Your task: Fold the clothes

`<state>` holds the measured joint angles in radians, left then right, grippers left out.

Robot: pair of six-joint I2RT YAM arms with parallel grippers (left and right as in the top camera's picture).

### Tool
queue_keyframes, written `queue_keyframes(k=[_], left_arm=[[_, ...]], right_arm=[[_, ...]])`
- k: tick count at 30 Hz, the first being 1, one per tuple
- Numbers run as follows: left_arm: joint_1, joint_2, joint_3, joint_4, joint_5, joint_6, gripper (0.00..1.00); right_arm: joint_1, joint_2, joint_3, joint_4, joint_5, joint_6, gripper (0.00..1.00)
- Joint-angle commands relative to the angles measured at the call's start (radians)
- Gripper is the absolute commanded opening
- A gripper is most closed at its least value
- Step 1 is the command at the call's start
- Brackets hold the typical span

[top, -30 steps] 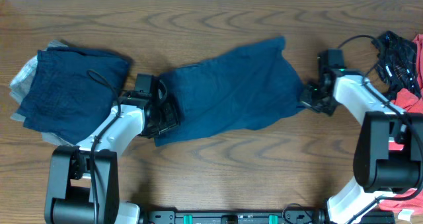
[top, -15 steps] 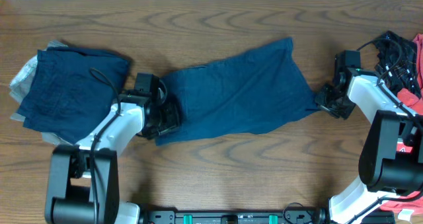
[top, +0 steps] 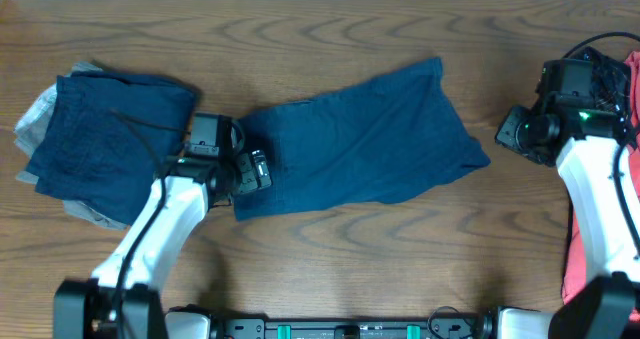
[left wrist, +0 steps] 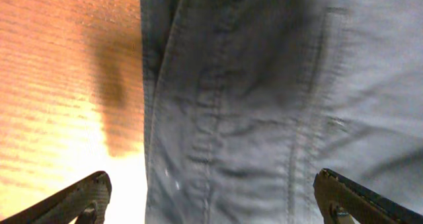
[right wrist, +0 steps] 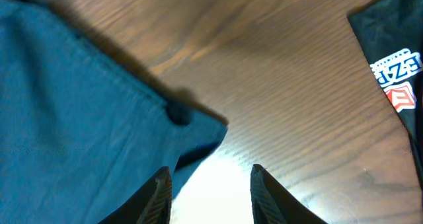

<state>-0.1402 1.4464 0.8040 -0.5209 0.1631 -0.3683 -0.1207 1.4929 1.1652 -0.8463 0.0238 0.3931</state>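
The end of the dark navy shorts [top: 360, 144] needs to be folded over the middle of the shorts, so the left gripper should grab that end at the stitched seams next.
Dark navy shorts [top: 360, 144] lie spread flat across the middle of the table. My left gripper [top: 252, 170] is open over their left end. In the left wrist view its fingers [left wrist: 86, 197] stand wide apart above the stitched seams of the shorts [left wrist: 251, 105], holding nothing. My right gripper [top: 512, 133] is open and empty just right of the shorts' right corner. In the right wrist view that corner [right wrist: 86, 118] lies straight ahead of the gripper's fingers [right wrist: 210, 191], over bare wood.
A folded stack of navy and grey garments [top: 100, 144] sits at the far left. A black garment [top: 605, 74] with a printed label [right wrist: 396, 78] and a red garment [top: 573, 269] lie at the right edge, by the right arm.
My right gripper pulled the shorts' right end rightwards, let it go and drew back to the right. My left gripper opened at the left end and its arm shifted.
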Motion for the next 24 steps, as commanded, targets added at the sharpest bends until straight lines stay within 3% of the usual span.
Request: queue_keyframes(k=[1, 8, 9, 11, 13, 15, 16, 24], left_arm=[[0.000, 0.094, -0.002, 0.034, -0.037, 0.007, 0.98], [0.000, 0.244, -0.002, 0.129, 0.042, -0.003, 0.98], [-0.001, 0.262, -0.002, 0.143, 0.088, -0.003, 0.93], [-0.001, 0.282, -0.002, 0.154, 0.154, -0.002, 0.75], [-0.001, 0.286, -0.002, 0.156, 0.196, -0.002, 0.49], [0.000, 0.284, 0.000, 0.144, 0.225, -0.002, 0.15], [0.003, 0.282, 0.003, 0.127, 0.232, -0.002, 0.06], [0.026, 0.158, 0.112, -0.135, 0.229, 0.046, 0.06]], right_arm=[[0.021, -0.014, 0.008, -0.037, -0.044, -0.059, 0.38], [0.049, -0.013, 0.007, -0.074, -0.071, -0.130, 0.36], [0.057, -0.013, 0.007, -0.073, -0.084, -0.144, 0.36], [0.074, -0.013, 0.007, -0.069, -0.089, -0.156, 0.34], [0.100, -0.013, 0.007, -0.059, -0.089, -0.167, 0.32], [0.129, -0.013, 0.007, -0.047, -0.108, -0.198, 0.25], [0.145, -0.013, 0.007, -0.039, -0.130, -0.230, 0.22], [0.283, 0.035, 0.006, 0.016, -0.222, -0.298, 0.09]])
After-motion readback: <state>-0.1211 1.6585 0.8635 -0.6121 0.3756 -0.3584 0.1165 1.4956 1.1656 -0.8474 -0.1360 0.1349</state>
